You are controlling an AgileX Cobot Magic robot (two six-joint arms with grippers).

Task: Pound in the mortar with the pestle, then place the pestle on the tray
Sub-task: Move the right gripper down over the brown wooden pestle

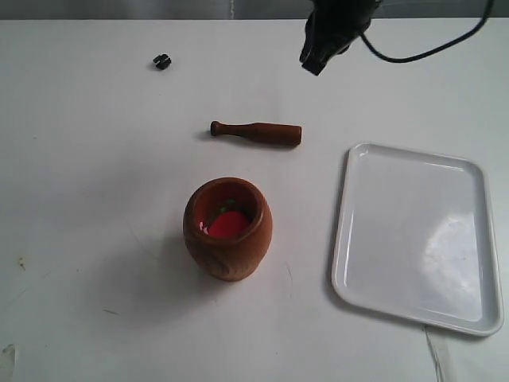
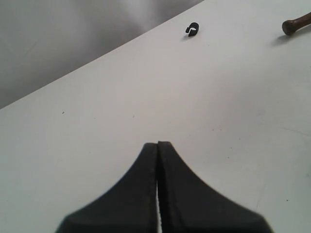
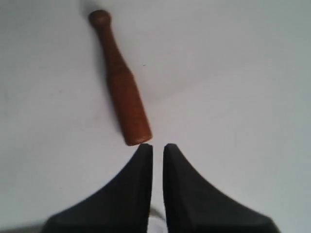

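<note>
I should grab the pestle with my right gripper where its handle gets wider. Then the pestle's thick end [image 1: 290, 136] stays free to pound in the mortar [image 1: 231, 259].
The pestle [image 1: 258, 132] lies flat on the white table, knob end to the left, beyond the mortar [image 1: 231, 259]. The mortar stands upright mid-table with something red [image 1: 227, 225] and a bit of green inside. The white tray [image 1: 413, 239] lies to the mortar's right with nothing on it. My right gripper [image 1: 314, 64] hangs above the table behind the pestle's thick end. In the right wrist view its tips [image 3: 158, 145] stand narrowly parted, holding nothing, just short of the pestle [image 3: 121, 82]. My left gripper [image 2: 158, 143] is shut and holds nothing; the pestle's knob [image 2: 296, 24] shows far off.
A tiny black object [image 1: 162, 61] lies at the back left of the table, also seen in the left wrist view [image 2: 192, 29]. A black cable [image 1: 421, 49] trails from the right arm at the back. The table's far edge [image 1: 119, 19] runs along the top.
</note>
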